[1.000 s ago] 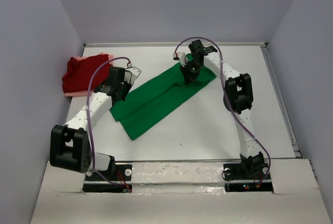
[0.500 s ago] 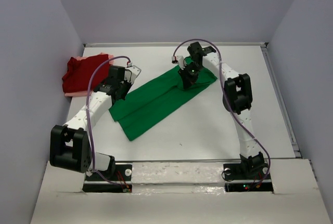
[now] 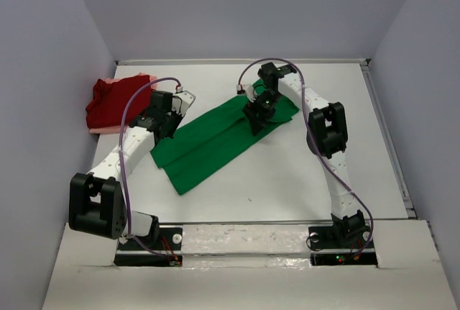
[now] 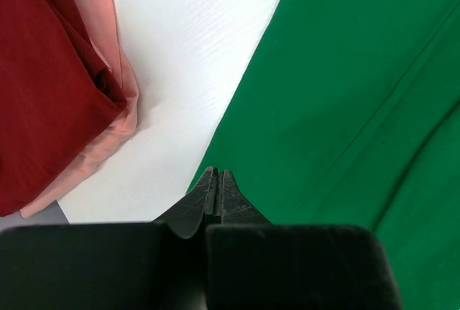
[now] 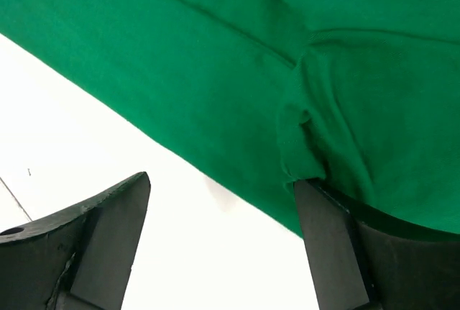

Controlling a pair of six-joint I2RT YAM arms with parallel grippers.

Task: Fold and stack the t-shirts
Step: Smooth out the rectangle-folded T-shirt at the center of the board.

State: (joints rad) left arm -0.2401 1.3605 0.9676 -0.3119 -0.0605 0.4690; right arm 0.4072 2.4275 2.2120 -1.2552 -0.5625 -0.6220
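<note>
My right gripper needs to lay the green t-shirt [image 3: 215, 141] flat for folding and should next close empty above the cloth near its far end [image 3: 271, 118], without grabbing it.
A bright green t-shirt [image 3: 215, 141], folded into a long strip, lies slantwise across the white table. My right gripper [image 3: 257, 117] hovers open over its far right end. In the right wrist view the green cloth [image 5: 215, 58] bunches against the right finger [image 5: 323, 238], and bare table shows between the jaws of the right gripper [image 5: 221, 180]. My left gripper [image 3: 171, 124] is shut at the strip's left edge. Its tips [image 4: 217, 175] rest at the border of the green cloth [image 4: 345, 73] with nothing seen between them. The dark red t-shirt [image 3: 115, 101] lies on the pale pink one [image 3: 102, 129] at the far left.
In the left wrist view the red [image 4: 43, 94] and pink [image 4: 108, 137] pile sits left of the shut fingers. Grey walls enclose the table [image 3: 302, 173] on three sides, with a raised rim [image 3: 388, 137] along the right.
My right gripper has opened and let go of the green shirt's far end, shifting a little left and nearer. The cloth end is still bunched. The left arm has not moved.
</note>
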